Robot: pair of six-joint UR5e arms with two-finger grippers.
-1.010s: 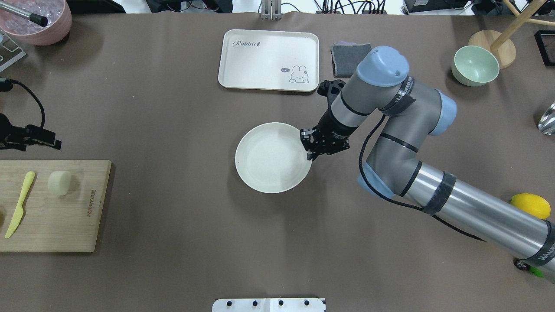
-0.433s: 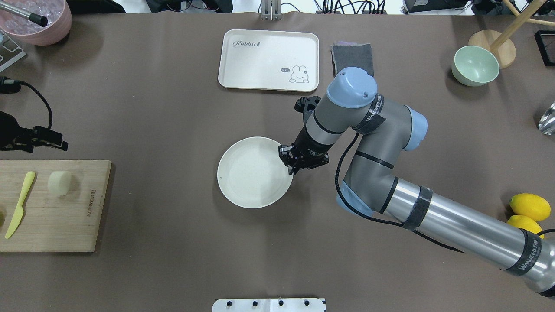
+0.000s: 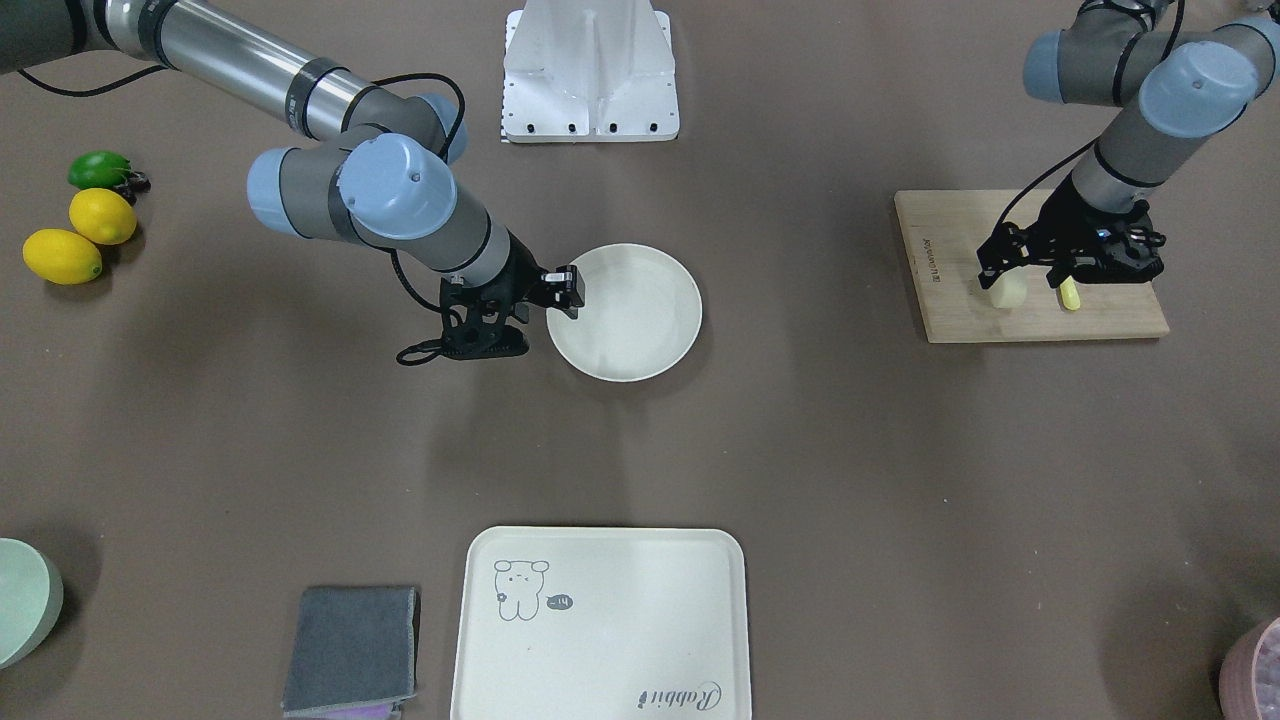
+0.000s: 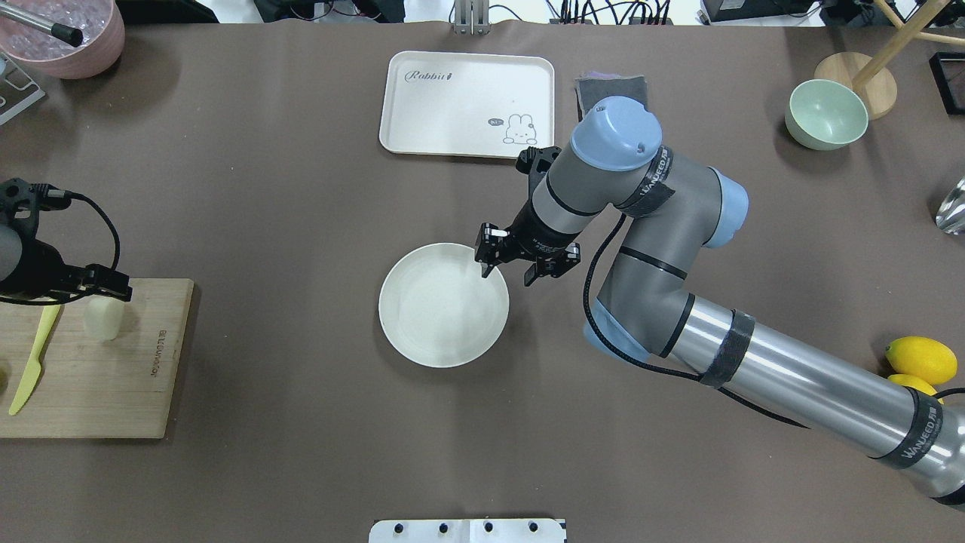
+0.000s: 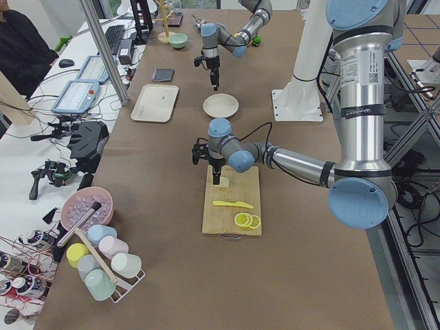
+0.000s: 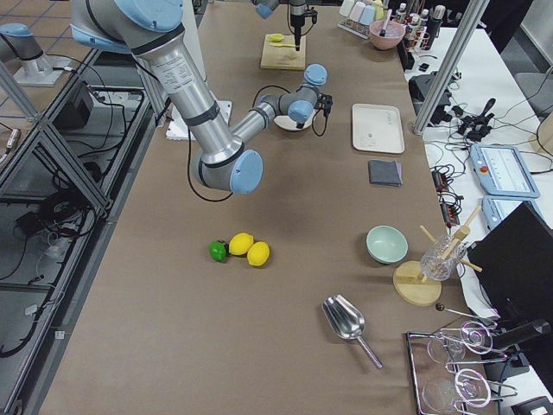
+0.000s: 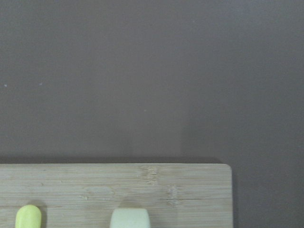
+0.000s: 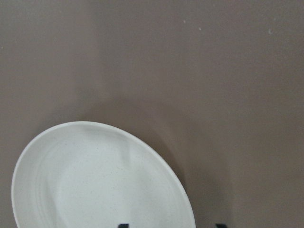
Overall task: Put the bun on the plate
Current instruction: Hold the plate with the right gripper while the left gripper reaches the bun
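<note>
The left gripper grabs the bun by its pale body (image 3: pixel 1006 292) next, across the bun's sides, to place it on the plate (image 3: pixel 630 314).
The bun (image 4: pixel 100 323) stands on the wooden cutting board (image 4: pixel 113 385) at the table's left end, and its top edge shows in the left wrist view (image 7: pixel 130 219). My left gripper (image 4: pixel 105 296) hovers open just above it, not touching it. The plate (image 4: pixel 437 309) lies mid-table with nothing on it. At its far right edge my right gripper (image 4: pixel 508 273) is open, one finger over the plate's inside and one outside the rim. The plate (image 8: pixel 95 185) fills the lower left of the right wrist view. From the front, the bun (image 3: pixel 1008 291) sits under the left arm.
A yellow knife (image 4: pixel 30 366) lies on the board left of the bun. A cream rabbit tray (image 4: pixel 467 104) and a grey cloth (image 3: pixel 350 650) sit beyond the plate. A green bowl (image 4: pixel 826 115) is far right, lemons (image 3: pixel 80 235) are near the right arm's base.
My right gripper dragged the plate left and nearer the robot while shut on its rim, then opened and let go. My left gripper moved in over the board above the bun.
</note>
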